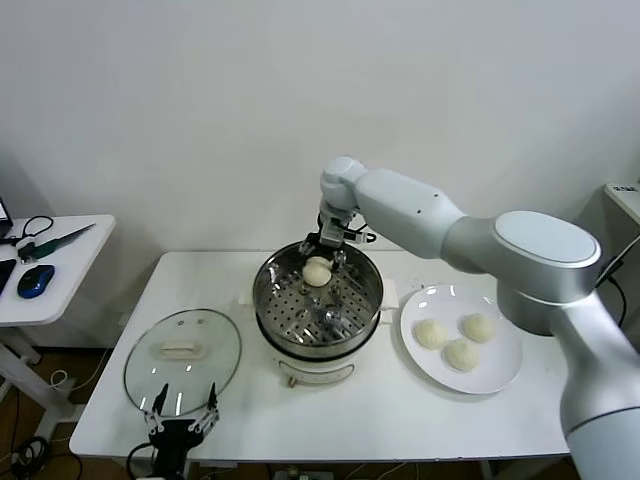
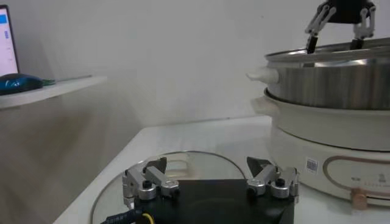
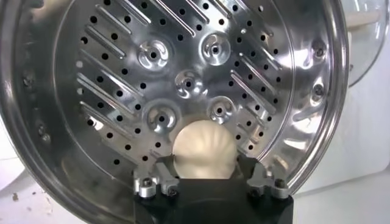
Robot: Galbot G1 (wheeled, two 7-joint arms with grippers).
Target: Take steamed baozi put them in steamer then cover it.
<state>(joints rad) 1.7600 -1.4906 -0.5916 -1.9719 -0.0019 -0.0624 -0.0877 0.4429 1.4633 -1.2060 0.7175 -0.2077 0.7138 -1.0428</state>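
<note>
The steamer is to be filled, so the robot's right gripper next needs to grip the plated baozi nearest the steamer by its rounded sides.
The steamer (image 1: 300,345) stands mid-table, its perforated tray (image 3: 183,79) uncovered. One baozi (image 1: 317,271) lies on the tray near the far wall. My right gripper (image 1: 328,250) reaches down into the pot, open, with a finger on either side of that baozi (image 3: 204,146). Three more baozi (image 1: 461,354) rest on the white plate (image 1: 505,380) to the steamer's right. The glass cover (image 1: 182,358) lies flat on the table left of the steamer. My left gripper (image 1: 181,418) hovers open and empty at the cover's near edge (image 2: 201,163).
A small side table (image 1: 60,270) with a blue mouse (image 1: 35,280) and cables stands to the left, apart from the work table. The white wall runs close behind the steamer. The table's front edge lies just below the cover.
</note>
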